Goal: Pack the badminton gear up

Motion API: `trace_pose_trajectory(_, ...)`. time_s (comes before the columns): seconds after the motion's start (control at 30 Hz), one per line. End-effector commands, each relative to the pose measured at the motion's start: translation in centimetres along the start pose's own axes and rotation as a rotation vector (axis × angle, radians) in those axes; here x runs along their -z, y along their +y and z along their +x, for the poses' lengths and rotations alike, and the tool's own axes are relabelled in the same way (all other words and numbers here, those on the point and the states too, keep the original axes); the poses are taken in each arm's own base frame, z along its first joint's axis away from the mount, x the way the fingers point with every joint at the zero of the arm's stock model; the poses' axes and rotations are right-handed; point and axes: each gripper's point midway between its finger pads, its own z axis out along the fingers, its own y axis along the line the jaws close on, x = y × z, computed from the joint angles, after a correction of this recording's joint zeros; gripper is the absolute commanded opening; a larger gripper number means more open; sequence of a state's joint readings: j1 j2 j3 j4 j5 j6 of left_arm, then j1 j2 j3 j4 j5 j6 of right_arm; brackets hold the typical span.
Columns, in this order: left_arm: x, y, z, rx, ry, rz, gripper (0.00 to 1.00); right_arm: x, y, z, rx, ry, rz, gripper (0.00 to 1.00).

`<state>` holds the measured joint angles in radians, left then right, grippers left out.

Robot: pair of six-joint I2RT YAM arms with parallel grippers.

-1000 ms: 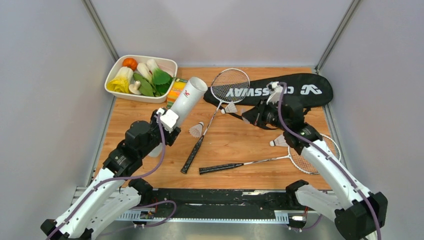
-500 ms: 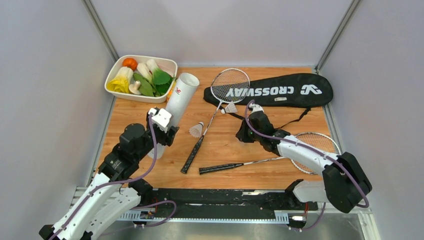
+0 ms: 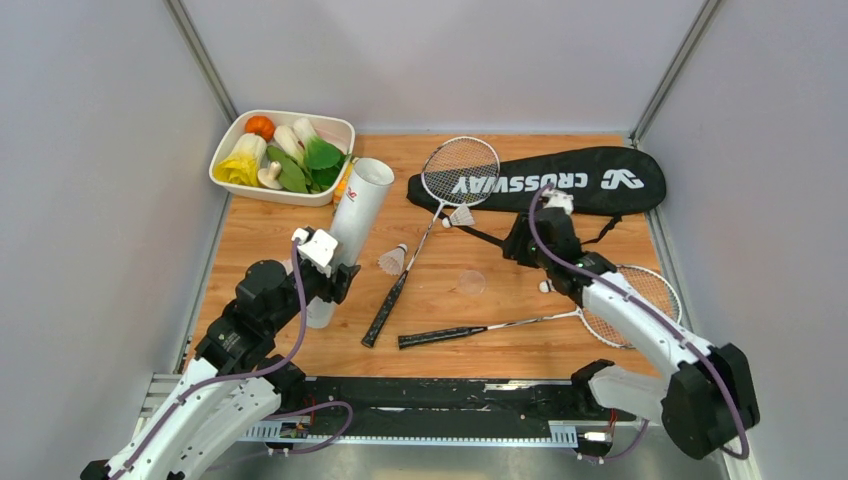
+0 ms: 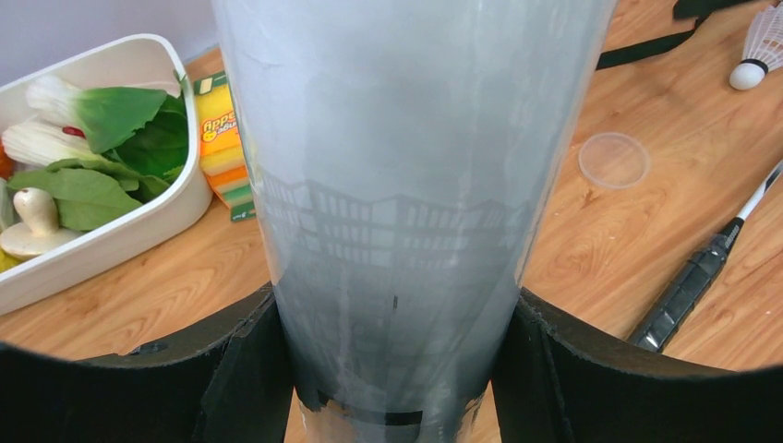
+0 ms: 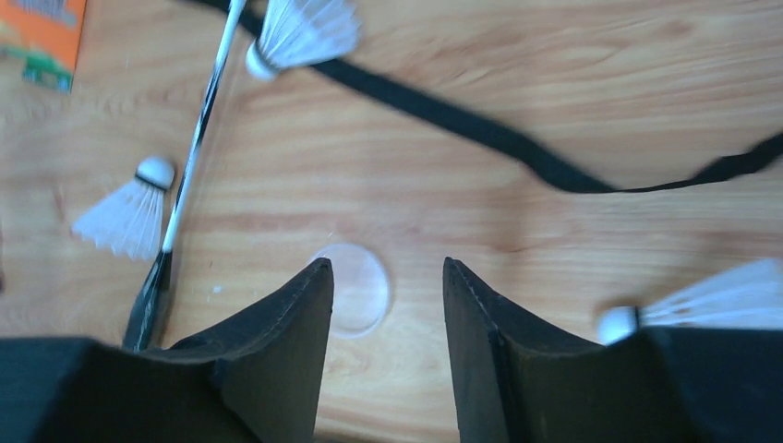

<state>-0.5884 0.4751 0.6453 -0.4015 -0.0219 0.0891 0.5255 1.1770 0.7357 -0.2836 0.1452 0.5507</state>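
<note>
The robot's right gripper next needs to grab the white shuttlecock by its skirt [image 5: 716, 300], so that the cork stays free to go into the tube first.
My left gripper [image 3: 335, 278] [image 4: 392, 300] is shut on the lower part of the long white tube [image 3: 352, 225] [image 4: 397, 166], which stands tilted with its open end up. My right gripper [image 3: 515, 248] [image 5: 388, 268] hangs open over the wood with nothing between its fingers. A clear round lid [image 3: 470, 282] [image 5: 360, 288] lies just beyond its left finger. Three white shuttlecocks [image 3: 393, 260] [image 3: 460, 215] [image 3: 545, 287] lie loose. One racket [image 3: 460, 170] rests its head on the black CROSSWAY bag [image 3: 580, 180]. The other racket [image 3: 630, 300] lies near the right arm.
A white dish of toy vegetables [image 3: 335, 130] [image 4: 175, 198] sits at the far left, with an orange-and-green box [image 4: 222, 148] beside it. The bag's black strap [image 5: 517, 148] trails across the wood. Grey walls close in the table on three sides.
My right gripper has opened, left the clear lid on the table and drawn back toward the bag. My left arm has pulled the tube nearer and more upright.
</note>
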Motion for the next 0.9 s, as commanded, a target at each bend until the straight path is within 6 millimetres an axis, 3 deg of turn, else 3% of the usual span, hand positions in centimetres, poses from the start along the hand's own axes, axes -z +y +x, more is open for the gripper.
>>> trace_pose_trajectory(0.0, -0.1, -0.3, -1.8, 0.022, -0.072, 0.020, 0.57, 2.5, -4.8, -4.2, -0.041, -0.125, 0.130, 0.52)
trace_pose_trajectory(0.13, -0.2, -0.6, -1.7, 0.023, -0.070, 0.037, 0.57, 4.0, -9.2, -5.0, -0.083, -0.154, 0.233, 0.56)
trace_pose_trajectory(0.2, -0.3, -0.8, -1.6, 0.024, -0.069, 0.043, 0.57, 4.4, -11.3, -5.2, -0.117, -0.152, 0.291, 0.70)
trace_pose_trajectory(0.37, -0.3, -0.7, -1.5, 0.027, -0.063, 0.037, 0.57, 3.6, -14.0, -3.8, -0.179, -0.065, 0.282, 0.73)
trace_pose_trajectory(0.57, -0.3, -0.7, -1.5, 0.029, -0.063, 0.040, 0.57, 2.5, -15.2, -1.9, -0.242, 0.031, 0.197, 0.67)
trace_pose_trajectory(0.73, -0.4, -0.8, -1.4, 0.032, -0.058, 0.045, 0.58, 1.2, -15.1, -0.3, -0.282, 0.089, 0.167, 0.67)
trace_pose_trajectory(0.87, -0.4, -0.9, -1.4, 0.034, -0.060, 0.046, 0.58, 0.2, -14.2, 1.4, -0.310, 0.154, 0.088, 0.55)
